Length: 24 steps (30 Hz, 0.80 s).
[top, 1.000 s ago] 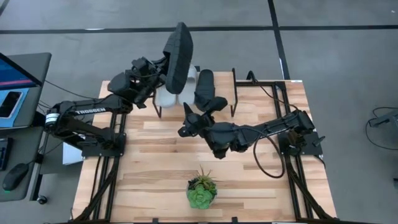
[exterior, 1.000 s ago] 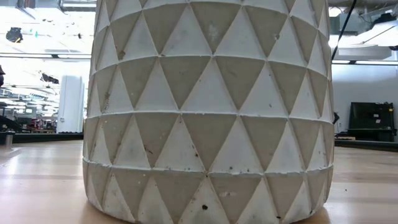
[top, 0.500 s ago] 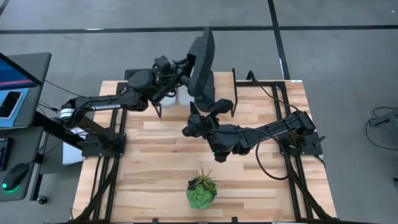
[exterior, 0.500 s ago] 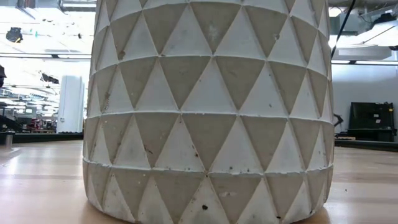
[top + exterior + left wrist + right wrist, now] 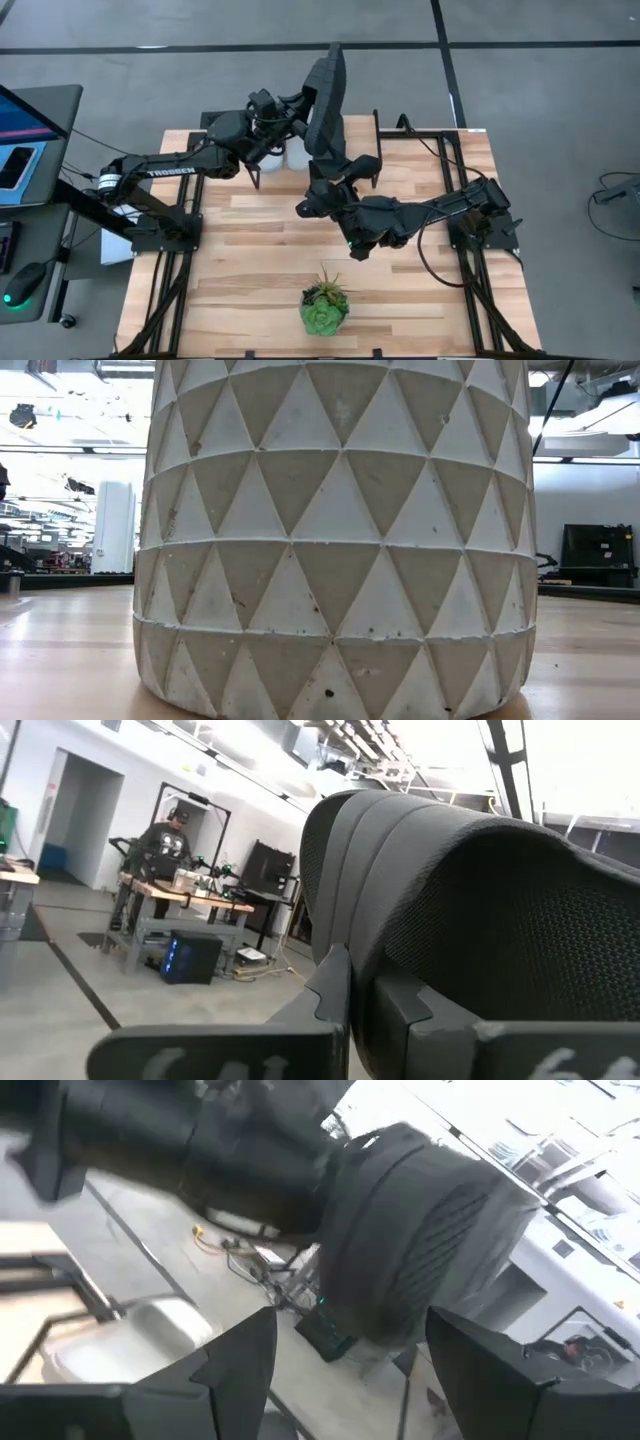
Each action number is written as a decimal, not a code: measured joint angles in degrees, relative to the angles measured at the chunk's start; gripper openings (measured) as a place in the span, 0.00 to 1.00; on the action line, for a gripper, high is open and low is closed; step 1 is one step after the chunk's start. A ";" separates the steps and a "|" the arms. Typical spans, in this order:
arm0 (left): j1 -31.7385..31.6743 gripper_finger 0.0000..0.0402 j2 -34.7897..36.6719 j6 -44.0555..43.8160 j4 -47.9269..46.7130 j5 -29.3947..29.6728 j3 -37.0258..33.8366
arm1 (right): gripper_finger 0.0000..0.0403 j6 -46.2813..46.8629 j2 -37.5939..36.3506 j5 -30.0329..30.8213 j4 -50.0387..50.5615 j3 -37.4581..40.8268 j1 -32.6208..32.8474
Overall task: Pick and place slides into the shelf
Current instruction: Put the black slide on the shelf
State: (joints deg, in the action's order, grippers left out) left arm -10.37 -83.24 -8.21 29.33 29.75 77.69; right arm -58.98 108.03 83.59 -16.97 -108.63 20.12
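The black slide should go on the shelf beside the other black slide, so I next need to grab it with my right gripper by its heel end.
My left gripper is shut on a black slide and holds it up on edge over the shelf, whose black wire legs stand at the table's far edge. In the left wrist view this slide fills the right half of the picture. Light grey slides rest on the shelf under my left arm; one of them shows in the right wrist view. My right gripper is open just near of the raised slide's lower end. Its fingers stand apart with the black slide ahead of them. My left gripper pinches the black slide's strap between its two fingers, coming from the table's left and slanting a little upward. The fingers lie across the slide. The slide stands on edge, lifted clear, its length running from far to near.
A green potted plant stands near the table's front edge; its white faceted pot fills the low view. The slatted table top lies bare between the arms. A desk with a screen is off the table's left side.
My left gripper has carried the black slide toward the table's right along the far edge, over the shelf. The slide has turned from showing its broad face to standing nearly edge-on. In the last half second it has kept almost still.
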 joint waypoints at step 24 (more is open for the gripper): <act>0.00 0.00 -0.02 -0.61 -0.08 0.29 -0.02 | 0.62 0.67 0.00 -7.08 0.65 -3.81 -1.22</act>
State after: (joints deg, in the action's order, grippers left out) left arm -10.37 -83.26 -8.82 29.26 30.04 77.67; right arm -58.31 108.03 76.51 -16.32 -112.44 18.90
